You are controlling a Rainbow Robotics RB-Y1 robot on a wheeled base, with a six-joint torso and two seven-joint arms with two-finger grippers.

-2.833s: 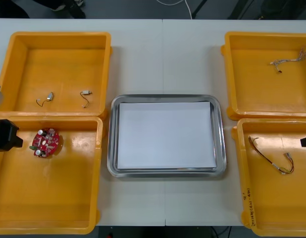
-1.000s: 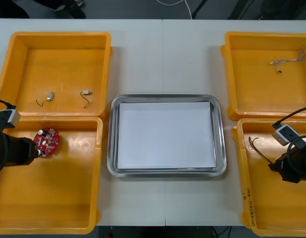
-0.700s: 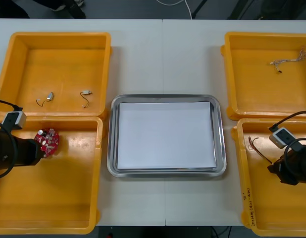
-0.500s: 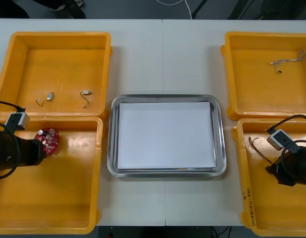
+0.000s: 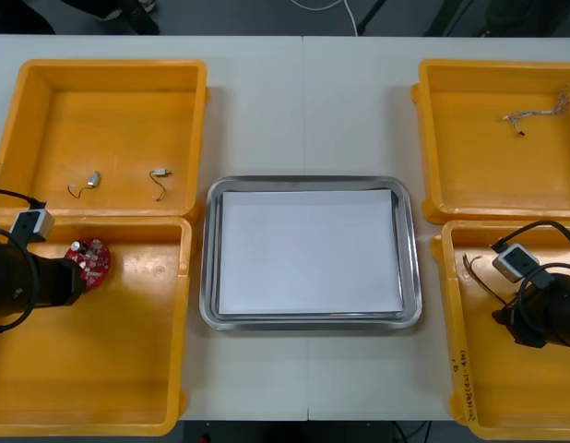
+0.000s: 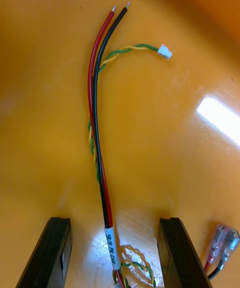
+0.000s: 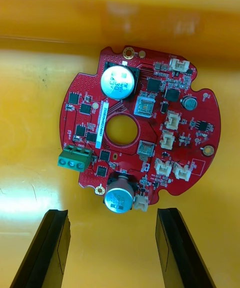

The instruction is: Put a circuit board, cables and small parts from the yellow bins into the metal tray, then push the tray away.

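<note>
My right gripper pinches the cable at the white label sleeve (image 6: 112, 248) that bundles its wires next, since they lie slack and spread at both ends.
A round red circuit board (image 5: 89, 261) (image 7: 150, 118) lies in the near left yellow bin (image 5: 91, 369), close to its far wall. My left gripper (image 5: 75, 281) (image 7: 112, 212) is open just short of the board, one finger off each side of its near edge. In the near right yellow bin (image 5: 506, 388) lies a red and black cable twisted with yellow and green wires (image 5: 473, 271) (image 6: 100, 133). The right gripper (image 5: 506, 318) (image 6: 112, 223) is open above it, and the cable runs between the fingers. The metal tray (image 5: 211, 258), white inside, sits between the bins.
The far left bin (image 5: 45, 101) holds two small metal parts (image 5: 91, 180) (image 5: 159, 173). A thin cable (image 5: 539, 113) lies in the far right bin (image 5: 469, 166). Pink connectors (image 6: 222, 245) rest beside the right finger. Bare table stretches beyond the tray.
Both arms came in from the sides over their near bins. The left gripper closed in on the board; the right gripper drifted left along the cable.
</note>
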